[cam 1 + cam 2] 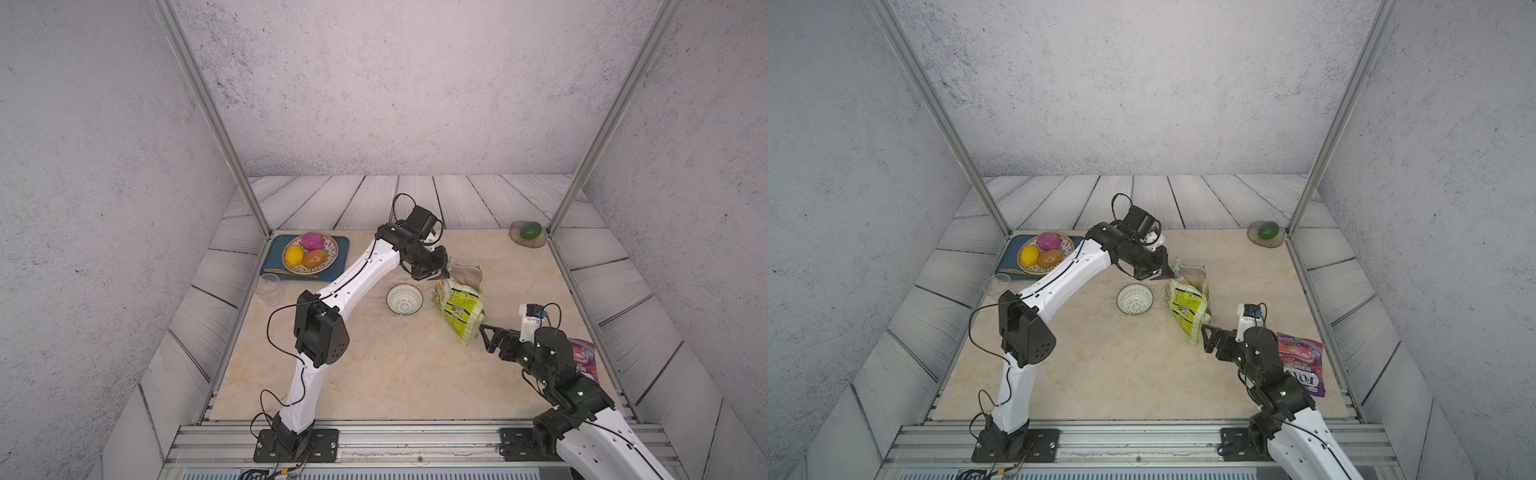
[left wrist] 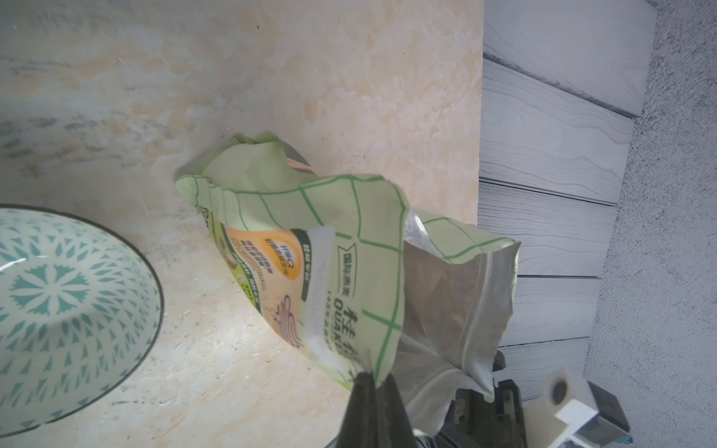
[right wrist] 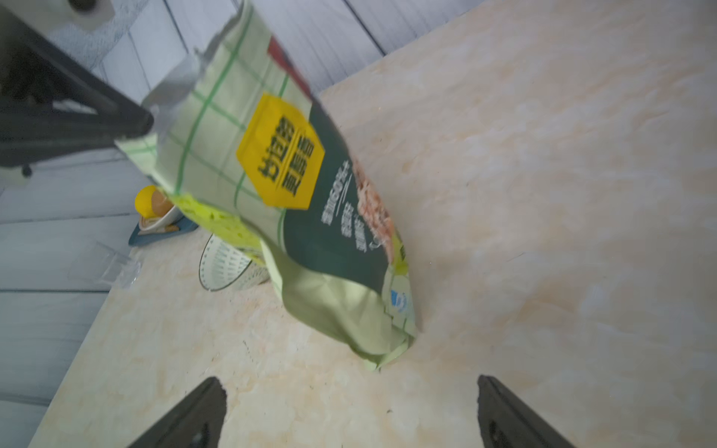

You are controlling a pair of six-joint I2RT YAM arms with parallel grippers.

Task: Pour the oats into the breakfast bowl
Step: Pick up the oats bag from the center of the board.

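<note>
My right gripper grabs the oats bag (image 1: 459, 307) by the near side of its body next, since this leaves the bag's opening free to pour.
The oats bag (image 1: 459, 307), yellow-green with a grid print, leans on the table just right of the breakfast bowl (image 1: 404, 299). Both top views show this, with the bag (image 1: 1187, 307) beside the bowl (image 1: 1134, 299). My left gripper (image 1: 444, 272) is shut on the top edge of the bag (image 2: 310, 252) at its open mouth. The silver lining shows there, but the oats themselves stay hidden inside. The white patterned bowl (image 2: 58, 310) is empty. My right gripper (image 3: 351, 384) stands open just short of the bottom corner of the bag (image 3: 295, 201), touching nothing.
A fruit dish (image 1: 310, 253) sits on a blue tray (image 1: 274, 257) at the back left, with a clear glass cup (image 1: 270, 289) in front of it. A purple snack bag (image 1: 1302, 365) lies by the right arm. A green fruit (image 1: 530, 231) rests at the back right corner.
</note>
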